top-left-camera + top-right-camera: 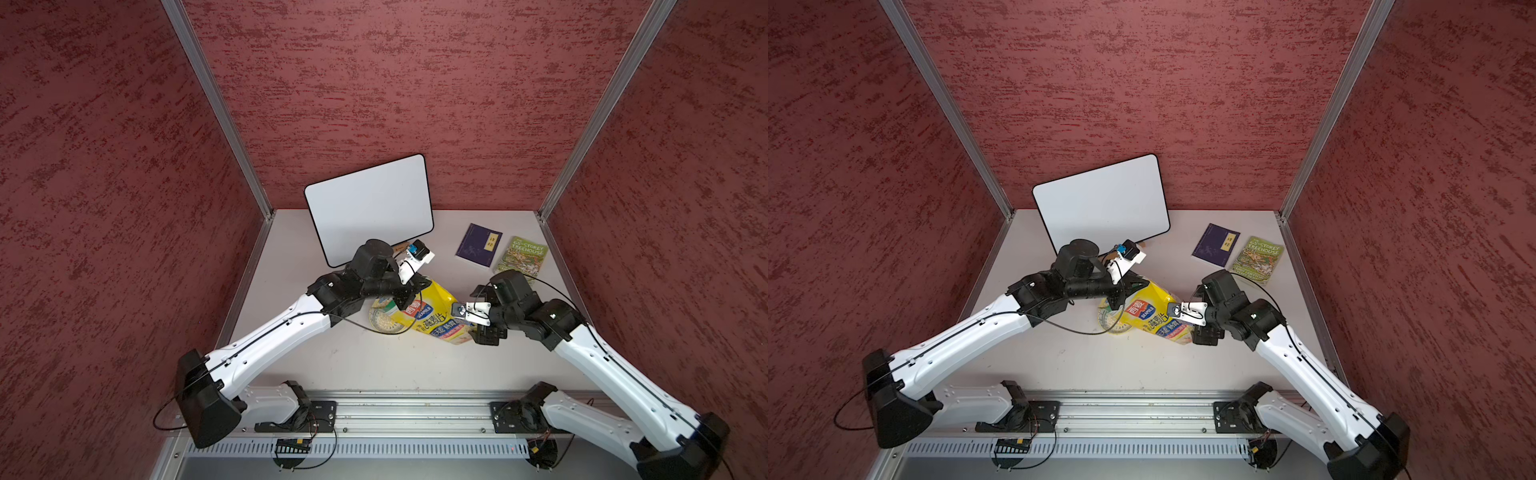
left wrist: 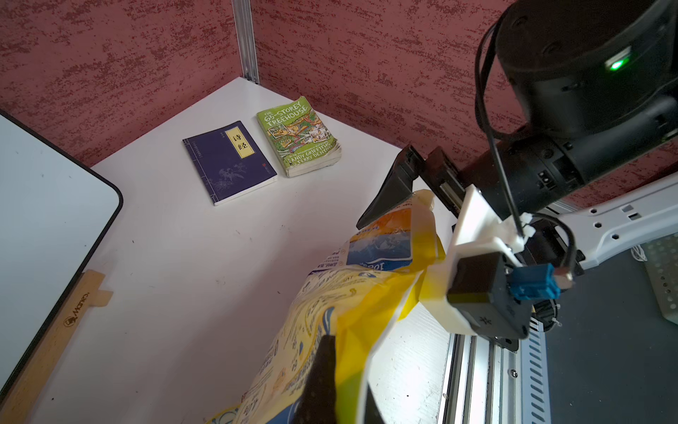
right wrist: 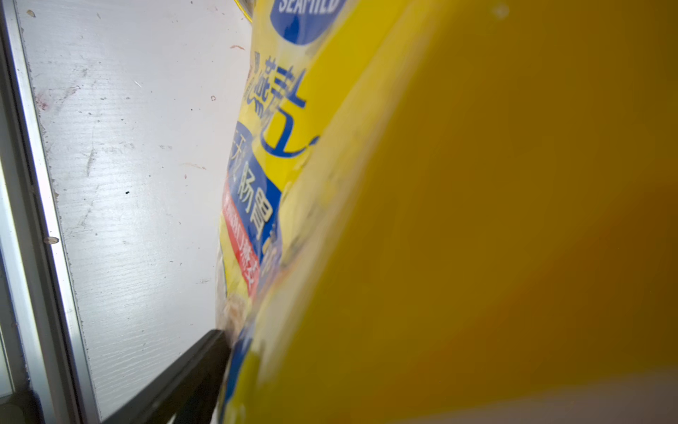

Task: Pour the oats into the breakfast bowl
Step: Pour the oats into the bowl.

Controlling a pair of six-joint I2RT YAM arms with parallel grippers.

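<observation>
I should next use my right gripper to grab the yellow oats bag by its bottom end, so that I can tilt the bag and pour into the bowl.
The yellow oats bag lies tilted across the middle of the table, its mouth end over the breakfast bowl. Pale oats show inside the bowl, which the bag partly covers. My left gripper is shut on the bag's top edge. My right gripper stands open at the bag's bottom end. One black finger lies against the bag; the other is hidden behind it.
A whiteboard leans on the back wall on a wooden stand. A purple book and a green book lie at the back right. Red walls close three sides. The metal rail runs along the front.
</observation>
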